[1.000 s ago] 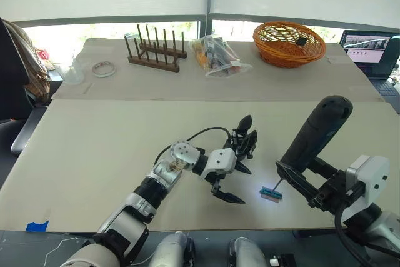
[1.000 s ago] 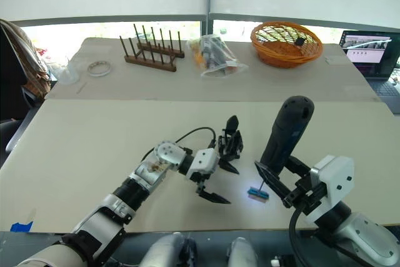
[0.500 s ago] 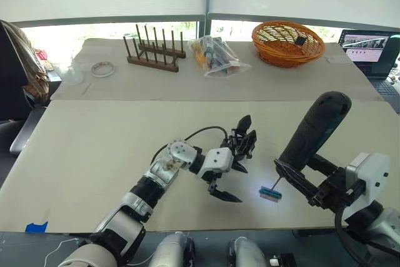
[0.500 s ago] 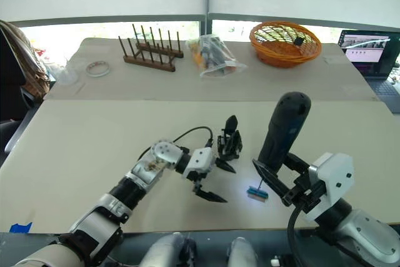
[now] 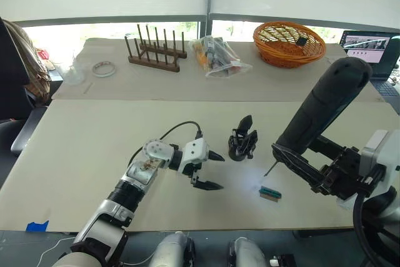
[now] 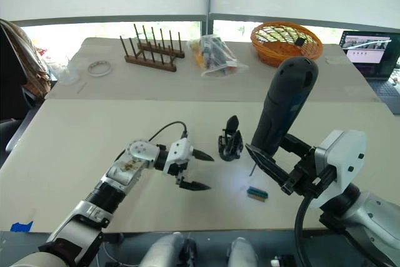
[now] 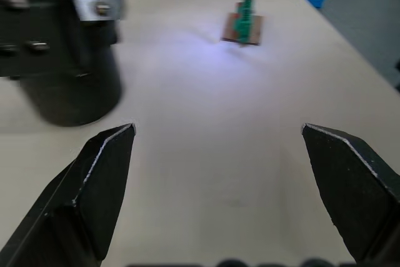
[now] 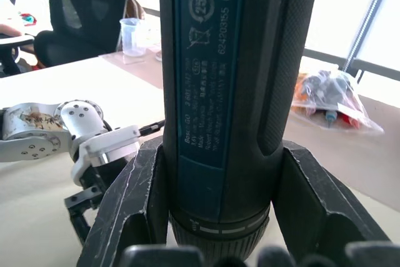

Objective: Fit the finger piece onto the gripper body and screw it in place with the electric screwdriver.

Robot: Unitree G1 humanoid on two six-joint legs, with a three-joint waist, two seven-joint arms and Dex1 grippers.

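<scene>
The gripper body widens into a wide block on top [image 5: 242, 140], so my left gripper will next grab the gripper body by its narrower round base [image 5: 236, 154].
The gripper body [image 5: 242, 143] is a small black mechanism standing on the near table, with a pointed black finger rising from its top. I cannot make out the finger piece as a separate part. My left gripper [image 5: 216, 171] lies open on the table a short way to the body's left, with nothing between its fingers; the left wrist view also shows the body [image 7: 62, 48]. To the body's right, my right gripper [image 5: 302, 162] is shut on the upright black electric screwdriver [image 5: 322, 107]. The screwdriver's bit hangs in the air above a small green block [image 5: 270, 192].
On the far table stand a wooden peg rack [image 5: 153, 51], a plastic bag of parts [image 5: 219, 54], an orange basket [image 5: 289, 42], a tape roll [image 5: 103, 68] and a clear cup [image 5: 72, 74]. A laptop [image 5: 375, 48] sits at the far right.
My left gripper has drawn back to the left, away from the gripper body. The right arm has lifted the screwdriver, so its bit has risen off the green block.
</scene>
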